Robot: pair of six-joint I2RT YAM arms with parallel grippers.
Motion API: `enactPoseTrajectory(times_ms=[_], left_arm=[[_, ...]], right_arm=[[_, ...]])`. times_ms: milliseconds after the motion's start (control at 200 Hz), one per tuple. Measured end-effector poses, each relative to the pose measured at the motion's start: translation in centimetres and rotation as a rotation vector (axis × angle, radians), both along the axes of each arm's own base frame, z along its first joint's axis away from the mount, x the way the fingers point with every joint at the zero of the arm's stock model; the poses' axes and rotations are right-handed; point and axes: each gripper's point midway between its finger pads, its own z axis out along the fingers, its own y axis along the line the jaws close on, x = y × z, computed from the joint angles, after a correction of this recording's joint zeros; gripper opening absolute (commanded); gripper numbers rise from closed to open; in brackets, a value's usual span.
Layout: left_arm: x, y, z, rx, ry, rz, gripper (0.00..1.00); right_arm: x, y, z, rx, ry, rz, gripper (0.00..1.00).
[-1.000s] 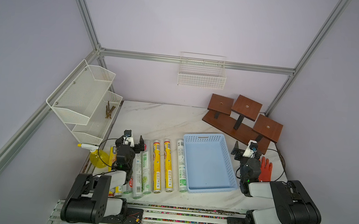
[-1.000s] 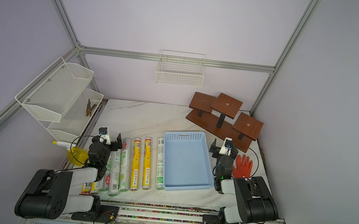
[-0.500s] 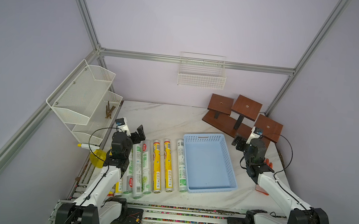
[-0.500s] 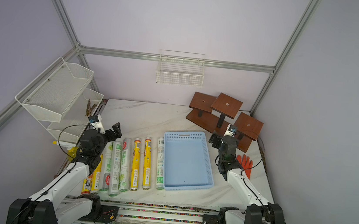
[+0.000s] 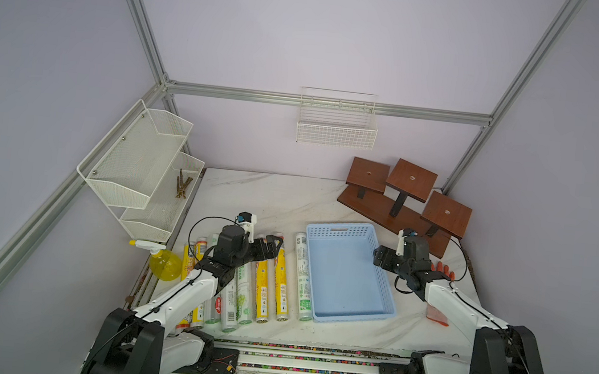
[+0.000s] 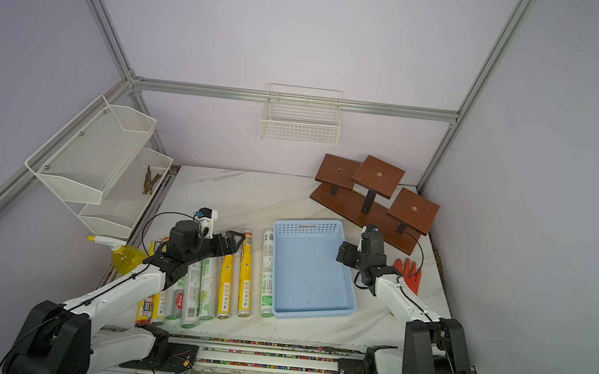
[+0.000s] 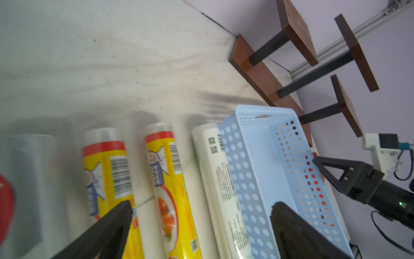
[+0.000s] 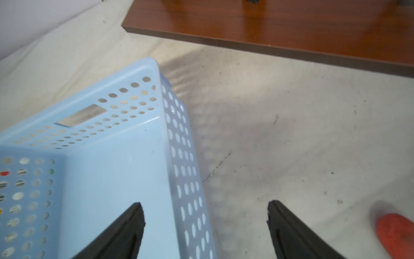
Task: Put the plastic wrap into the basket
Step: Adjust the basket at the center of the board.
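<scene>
My left gripper will next grab the white roll (image 7: 221,179) of plastic wrap beside the basket by its middle, to lay it lengthwise inside.
Several rolls of plastic wrap (image 5: 281,277), yellow and white, lie side by side on the marble table, left of the empty light-blue basket (image 5: 346,272). In both top views my left gripper (image 6: 233,240) hovers open over the rolls' far ends. The left wrist view shows its open gripper (image 7: 202,203) above a yellow roll (image 7: 170,179) and a white roll (image 7: 221,179) next to the basket (image 7: 257,161). My right gripper (image 5: 378,257) is open. In the right wrist view the gripper (image 8: 205,204) straddles the basket's perforated right wall (image 8: 183,157) without touching it.
A yellow spray bottle (image 5: 165,263) stands left of the rolls, under a white mesh shelf (image 5: 140,171). A wooden stand (image 5: 403,199) fills the back right, and a wire basket (image 5: 337,123) hangs on the back wall. An orange glove (image 5: 441,271) lies right of the basket.
Both arms have unfolded from the table's front. The left gripper swung right over the rolls' far ends. The right gripper moved left to the basket's right wall, its jaws a little narrower.
</scene>
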Motion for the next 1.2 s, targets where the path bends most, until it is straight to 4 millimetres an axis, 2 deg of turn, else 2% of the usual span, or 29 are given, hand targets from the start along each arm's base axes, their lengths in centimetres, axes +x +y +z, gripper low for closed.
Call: enactPoseTrajectory(times_ms=[90,160,405,515,620,755,830,925,1060,1200], left_arm=[[-0.9,-2.5,-0.7,0.031,0.041,-0.054,1.0],[-1.4,-4.1,-1.5,0.054,0.077,-0.084,0.97],[-2.1,-8.9,-4.5,0.163,0.22,-0.152,0.88],[-2.1,-10.3,-5.4,0.234,0.269,-0.155,0.84],[-1.9,-10.6,-5.8,0.316,0.312,-0.121,0.83],[-1.6,-10.0,-6.6,0.407,0.361,-0.068,0.81],[-1.7,-9.7,-7.4,0.45,0.393,-0.05,0.76],[-1.8,-9.5,-8.3,0.489,0.425,-0.037,0.75],[-1.8,-10.0,-9.3,0.524,0.454,-0.042,0.68],[-1.8,-10.5,-10.2,0.543,0.475,-0.046,0.66]], right_arm=[[-0.6,-1.0,-1.5,-0.032,0.058,-0.048,0.89],[-0.8,-1.7,-1.8,-0.056,0.074,-0.086,0.89],[-1.3,-4.6,-1.2,-0.127,0.069,-0.216,0.89],[-1.5,-5.7,-0.7,-0.134,0.055,-0.261,0.89],[-1.8,-6.4,-0.4,-0.131,0.049,-0.292,0.89],[-2.3,-6.5,0.1,-0.12,0.036,-0.303,0.9],[-2.2,-6.3,0.6,-0.101,0.019,-0.298,0.91],[-2.1,-5.8,0.9,-0.074,0.009,-0.279,0.91],[-2.1,-5.1,1.1,-0.044,0.005,-0.252,0.91],[-2.2,-4.7,0.9,-0.031,0.013,-0.232,0.92]])
